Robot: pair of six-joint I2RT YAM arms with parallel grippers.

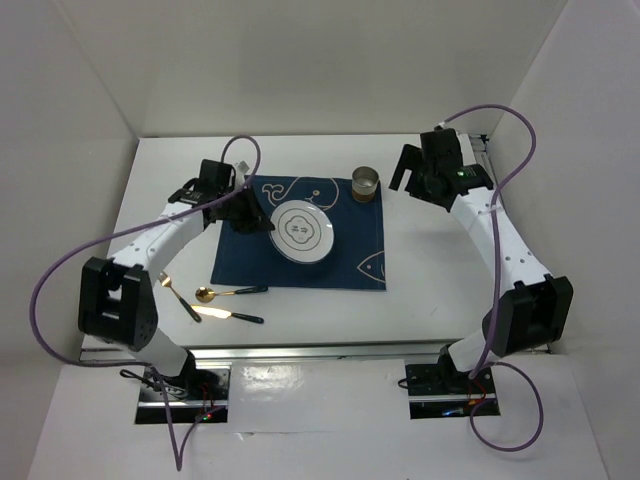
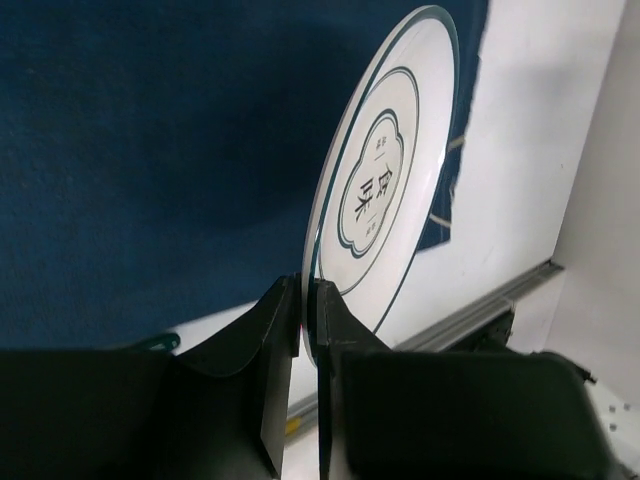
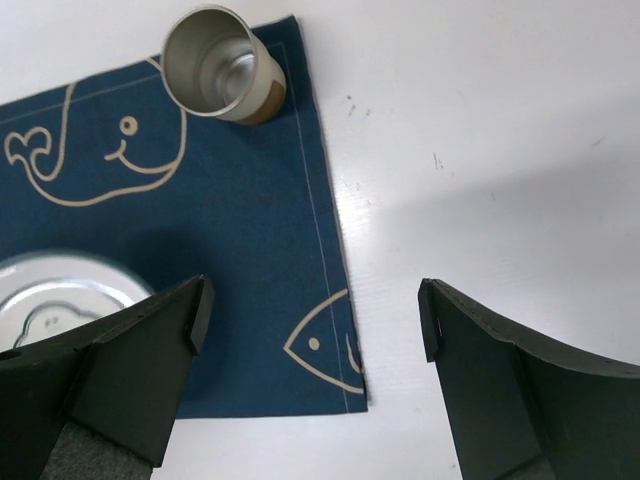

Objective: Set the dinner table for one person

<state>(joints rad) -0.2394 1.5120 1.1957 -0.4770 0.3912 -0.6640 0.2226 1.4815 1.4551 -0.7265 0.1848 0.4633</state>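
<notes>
The tilted plate is off its shadow and would drop; my left gripper should first lower it about 8 cm and move it about 5 cm outward, onto the mat, then let go.
A white plate (image 1: 303,231) with a dark ring and a centre mark is over the middle of the navy fish mat (image 1: 350,255) on the white dinner table (image 1: 440,270). My left gripper (image 1: 262,222) is shut on the plate's left rim. In the left wrist view the fingers (image 2: 285,330) pinch the plate's (image 2: 390,170) edge above the mat (image 2: 150,150). My right gripper (image 1: 408,172) is open and empty. It hovers over the mat's right edge (image 3: 330,260) in the right wrist view (image 3: 315,320), with the plate (image 3: 60,290) at the lower left.
A metal cup (image 1: 366,183) stands upright on the mat's far right corner, also in the right wrist view (image 3: 218,65). A fork (image 1: 178,296), a gold spoon (image 1: 205,294) and a knife (image 1: 230,315) lie on the table by the mat's near left corner.
</notes>
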